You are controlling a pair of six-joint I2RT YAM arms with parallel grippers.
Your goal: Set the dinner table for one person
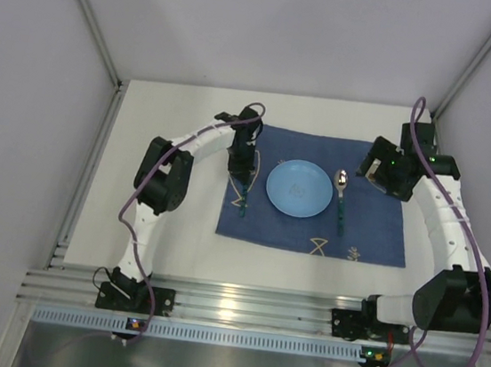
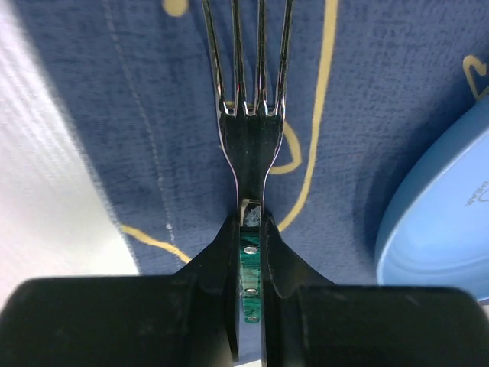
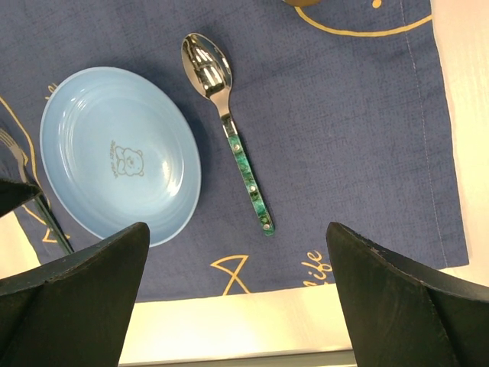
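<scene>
The fork's teeth are flat against the dark blue cloth (image 1: 311, 232) in my left gripper's fingers and the fork would rest there, so it is time to open now.
A fork (image 2: 248, 69) with a green handle (image 2: 250, 267) is on or just above the dark blue fish-print cloth (image 1: 311, 232), left of the light blue plate (image 1: 299, 188); I cannot tell whether it touches. Its tines point to the far side. My left gripper (image 1: 241, 170) is shut on the handle just behind the fork's neck. A spoon (image 1: 341, 195) with a green handle lies on the cloth right of the plate, bowl to the far side; it also shows in the right wrist view (image 3: 229, 130). My right gripper (image 3: 238, 237) is open and empty above the cloth's right part.
The cloth lies on the white dinner table (image 1: 159, 227), which has a ribbed aluminium rail (image 1: 240, 304) along its near edge. White walls close in the back and sides. The plate also shows in the left wrist view (image 2: 443, 222) and the right wrist view (image 3: 118, 153).
</scene>
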